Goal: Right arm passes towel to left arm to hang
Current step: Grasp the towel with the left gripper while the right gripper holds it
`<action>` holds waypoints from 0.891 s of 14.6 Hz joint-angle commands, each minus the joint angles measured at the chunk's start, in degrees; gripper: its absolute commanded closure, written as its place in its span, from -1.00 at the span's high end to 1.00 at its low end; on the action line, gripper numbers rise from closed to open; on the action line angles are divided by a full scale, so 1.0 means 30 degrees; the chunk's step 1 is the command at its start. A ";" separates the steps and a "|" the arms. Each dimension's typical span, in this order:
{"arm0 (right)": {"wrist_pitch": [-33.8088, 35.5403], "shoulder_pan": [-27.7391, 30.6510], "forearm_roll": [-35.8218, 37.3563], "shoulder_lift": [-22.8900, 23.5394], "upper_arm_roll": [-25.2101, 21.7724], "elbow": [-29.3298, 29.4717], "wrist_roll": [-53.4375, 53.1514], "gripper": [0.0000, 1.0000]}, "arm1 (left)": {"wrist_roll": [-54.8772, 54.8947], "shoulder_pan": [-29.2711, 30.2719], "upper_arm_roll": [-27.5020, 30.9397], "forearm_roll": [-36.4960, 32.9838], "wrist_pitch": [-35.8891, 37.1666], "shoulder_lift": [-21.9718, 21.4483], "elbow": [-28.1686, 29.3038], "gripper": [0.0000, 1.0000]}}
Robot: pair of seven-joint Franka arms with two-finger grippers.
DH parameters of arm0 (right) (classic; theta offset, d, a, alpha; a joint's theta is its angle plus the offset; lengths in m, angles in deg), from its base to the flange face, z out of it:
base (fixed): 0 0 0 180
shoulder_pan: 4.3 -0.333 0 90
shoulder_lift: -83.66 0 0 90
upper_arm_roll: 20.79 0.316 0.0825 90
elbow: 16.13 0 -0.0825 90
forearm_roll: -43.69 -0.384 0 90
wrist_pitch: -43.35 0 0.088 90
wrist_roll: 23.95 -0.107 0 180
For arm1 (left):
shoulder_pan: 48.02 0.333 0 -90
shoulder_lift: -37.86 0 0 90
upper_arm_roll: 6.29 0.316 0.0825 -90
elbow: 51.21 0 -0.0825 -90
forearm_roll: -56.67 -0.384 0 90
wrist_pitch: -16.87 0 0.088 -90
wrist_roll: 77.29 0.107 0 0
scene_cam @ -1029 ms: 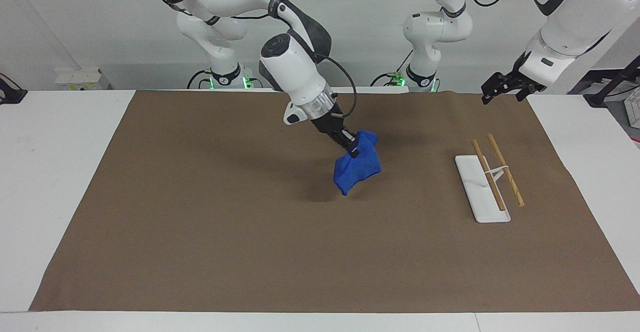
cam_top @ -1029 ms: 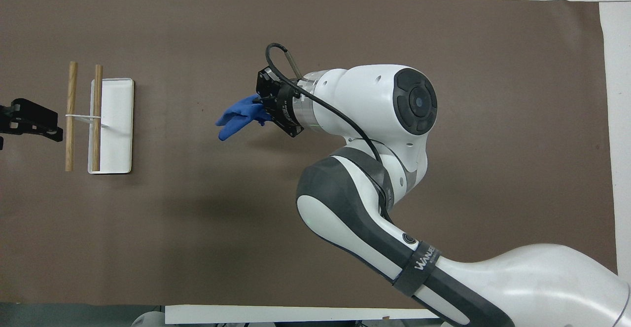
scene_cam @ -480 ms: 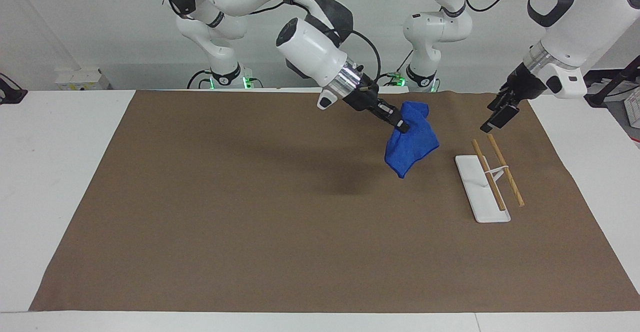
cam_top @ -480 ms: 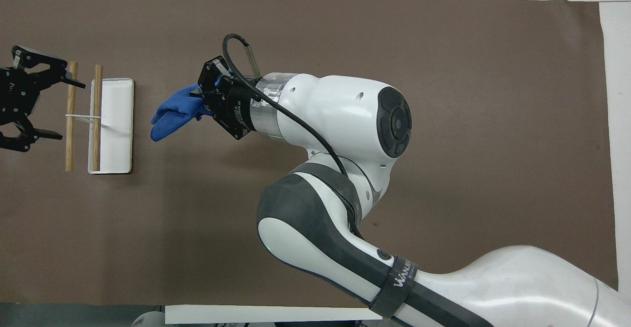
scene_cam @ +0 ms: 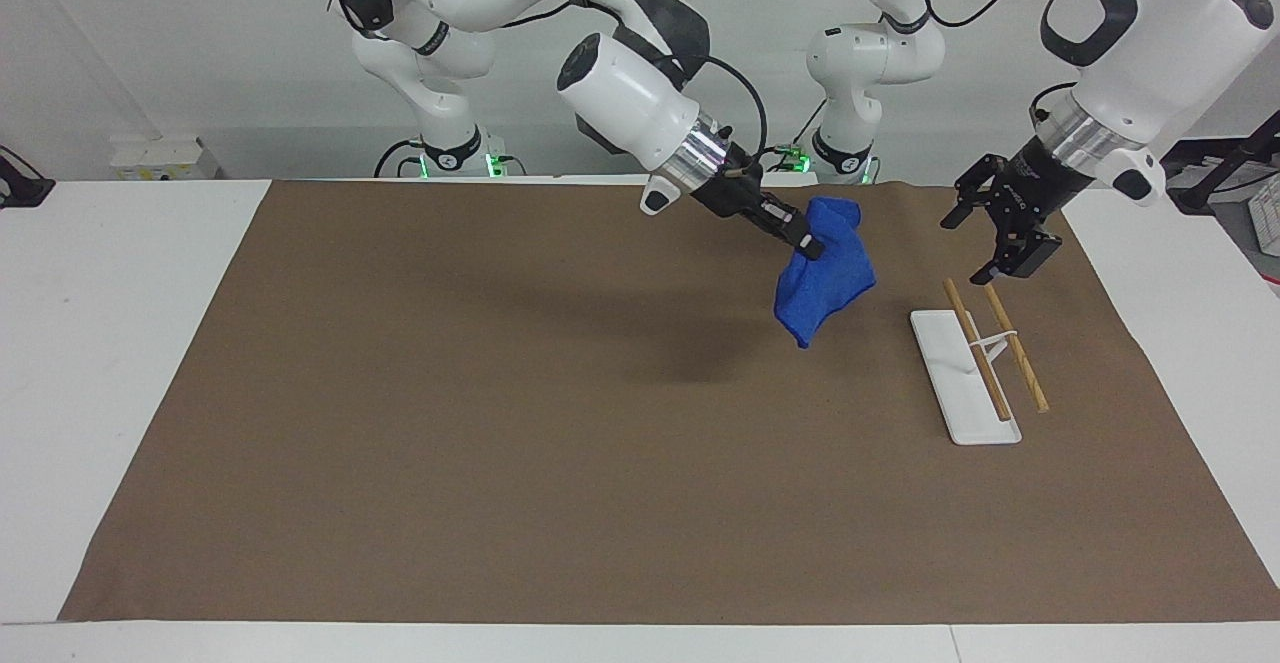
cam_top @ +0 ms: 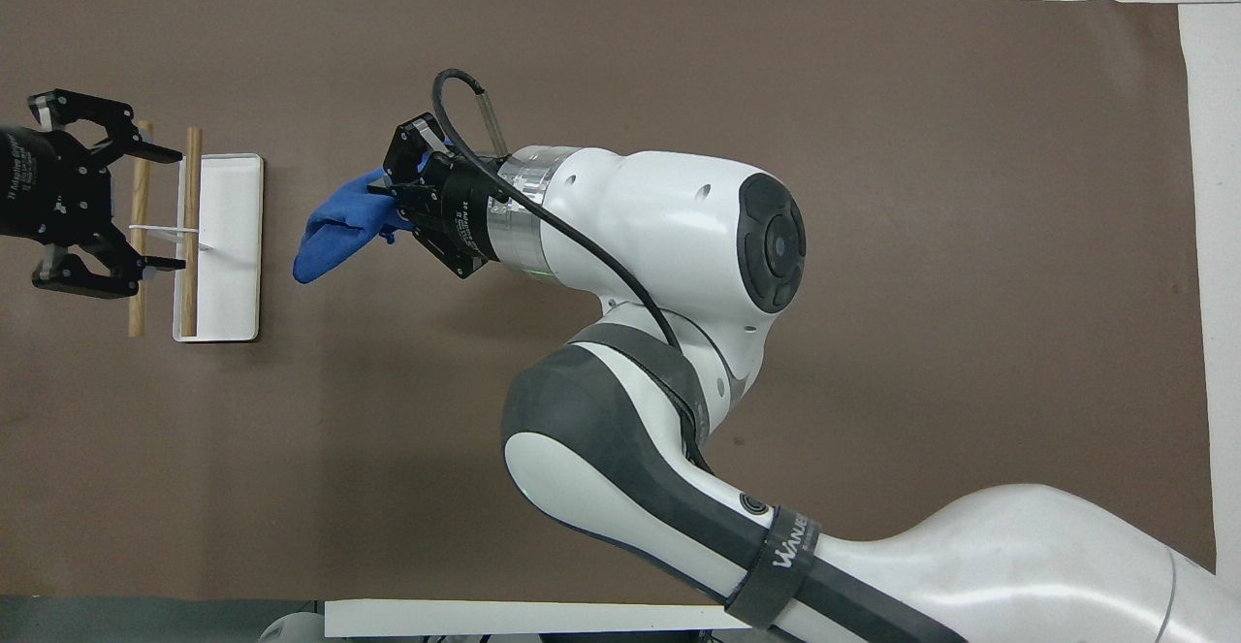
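I will grab the towel's free hanging end (cam_top: 316,257) with my left gripper next, while my right gripper stays closed around the towel's bunched upper part.
The blue towel (scene_cam: 830,283) hangs bunched in the air from my right gripper (scene_cam: 806,243), which is shut on its upper part. It is over the brown mat, beside the rack on the side toward the right arm's end. In the overhead view the towel (cam_top: 334,231) sticks out of the right gripper (cam_top: 397,208) toward the rack. My left gripper (scene_cam: 975,243) is open and empty in the air over the rack's wooden bars (scene_cam: 975,348). From overhead the left gripper (cam_top: 173,207) has its fingers spread across the bars (cam_top: 191,187).
The rack has a white base (scene_cam: 950,383) and two raised wooden bars, and stands on the brown mat (scene_cam: 500,423) toward the left arm's end; it also shows in the overhead view (cam_top: 233,255). White table edges frame the mat.
My right arm carried the towel toward the rack, then nearly stopped. My left gripper came in open over the rack's bars and turned toward the towel.
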 commanded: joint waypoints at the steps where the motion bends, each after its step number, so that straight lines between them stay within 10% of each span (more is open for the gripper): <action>1: -0.0048 0.0074 -0.0270 0.0254 0.0269 0.0268 -0.0075 -1.00 | -0.1154 -0.1079 0.0058 0.0524 -0.1288 -0.1830 0.2797 1.00; 13: 0.0069 0.0074 -0.0240 0.0224 0.0269 0.0239 -0.0075 -1.00 | -0.3474 -0.3454 -0.0118 0.2020 -0.7323 -0.1105 0.4327 0.89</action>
